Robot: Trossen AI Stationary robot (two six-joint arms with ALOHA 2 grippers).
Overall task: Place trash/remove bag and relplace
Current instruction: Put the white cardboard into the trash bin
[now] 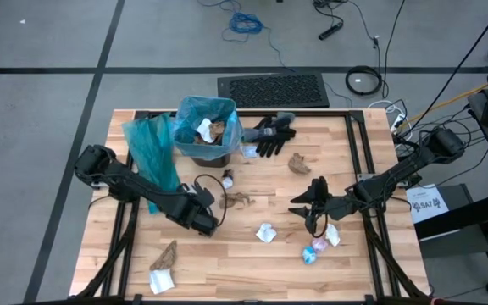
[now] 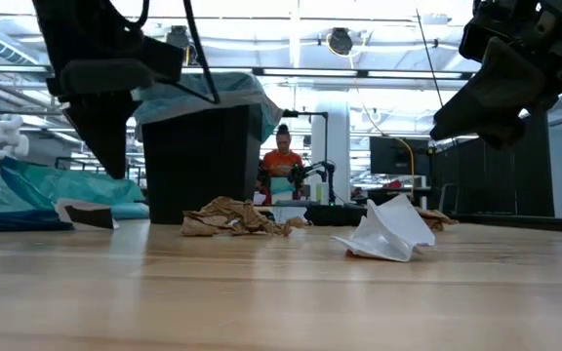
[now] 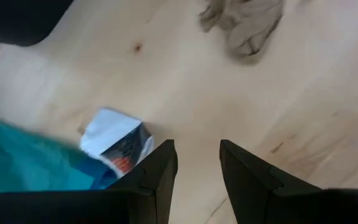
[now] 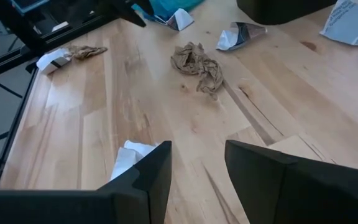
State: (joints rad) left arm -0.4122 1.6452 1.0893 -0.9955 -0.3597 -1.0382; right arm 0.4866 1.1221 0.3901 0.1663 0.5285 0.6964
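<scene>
The trash is to go in the bin, so the robot's left gripper next needs to pick up the printed white scrap by its printed end (image 3: 127, 149).
A black bin (image 1: 206, 135) lined with a blue bag stands near the table's far edge, with scraps inside. Trash lies scattered on the table: brown paper (image 1: 237, 200) (image 4: 197, 62) and a white scrap (image 1: 266, 232) (image 2: 388, 232) (image 4: 128, 160) mid-table, shiny wrappers (image 1: 316, 248) nearer, and a printed white scrap (image 3: 115, 142). My left gripper (image 1: 210, 219) (image 3: 199, 149) hovers open left of the brown paper. My right gripper (image 1: 296, 205) (image 4: 197, 152) hovers open, right of the white scrap. Neither holds anything.
A spare blue bag (image 1: 151, 152) lies left of the bin. Black gloves (image 1: 269, 135) rest to the bin's right. A brown scrap (image 1: 297, 163) and a brown-white scrap (image 1: 163, 264) also lie about. Bare wood shows along the near edge (image 1: 244, 280).
</scene>
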